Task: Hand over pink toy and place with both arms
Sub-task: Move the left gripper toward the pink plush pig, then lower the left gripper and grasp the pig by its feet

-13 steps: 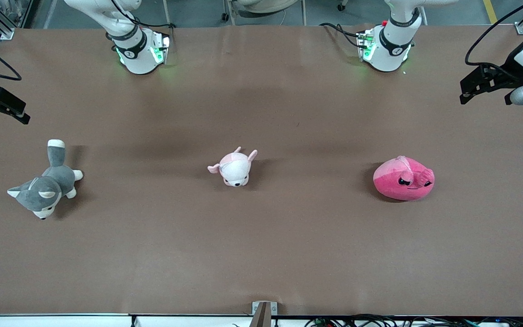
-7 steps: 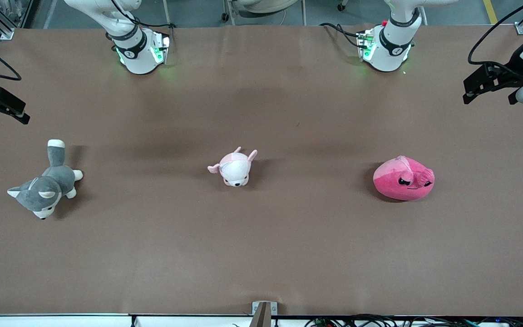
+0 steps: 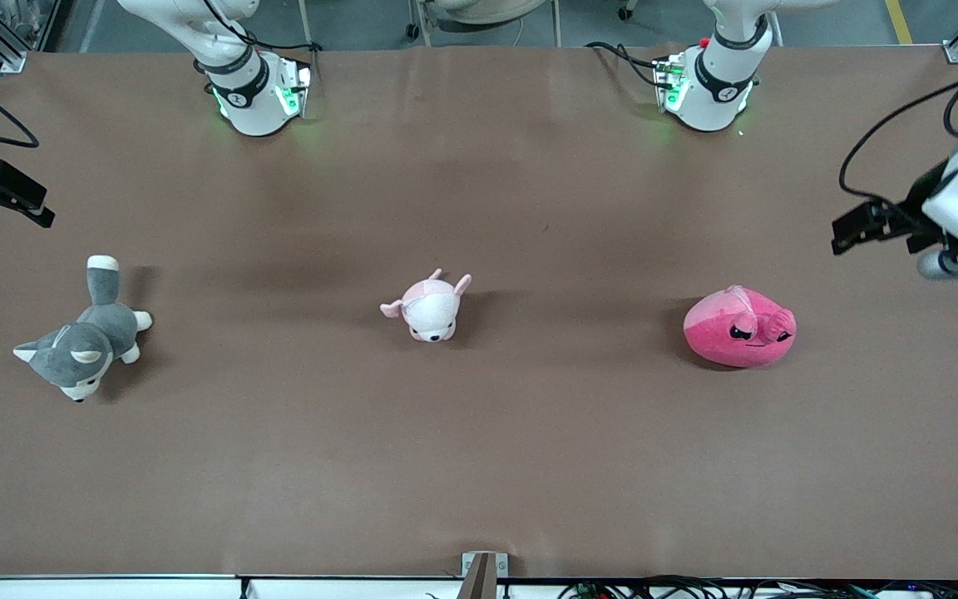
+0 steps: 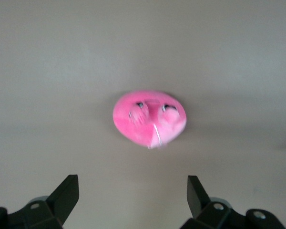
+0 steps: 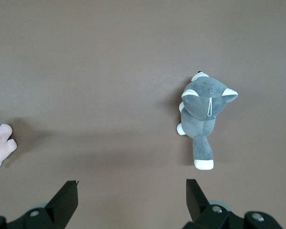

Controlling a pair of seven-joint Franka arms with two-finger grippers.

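My left gripper grabs a stubby nub (image 3: 775, 321) beside its eye next, to hand over the pink toy (image 3: 739, 327) for placing.
The pink toy (image 3: 739, 327), a hot-pink rounded plush with angry black eyes, lies on the brown table (image 3: 529, 466) toward the left arm's end. My left gripper (image 3: 845, 235) hangs open in the air over that end of the table, apart from the toy. In the left wrist view the pink toy (image 4: 149, 118) lies ahead of the left gripper (image 4: 132, 183), with nothing between its spread fingers. My right gripper (image 3: 7, 215) waits open over the right arm's end of the table; in its wrist view the right gripper (image 5: 132, 183) is empty.
A small pale pink-and-white plush (image 3: 429, 306) (image 5: 0, 145) sits mid-table. A grey-and-white husky plush (image 3: 84, 337) (image 5: 205, 112) lies toward the right arm's end. Both arm bases (image 3: 259, 91) (image 3: 708, 87) stand along the table's back edge.
The left gripper has swung over the table's end to a spot closer to the pink toy. The right arm and all three plush toys have stayed still.
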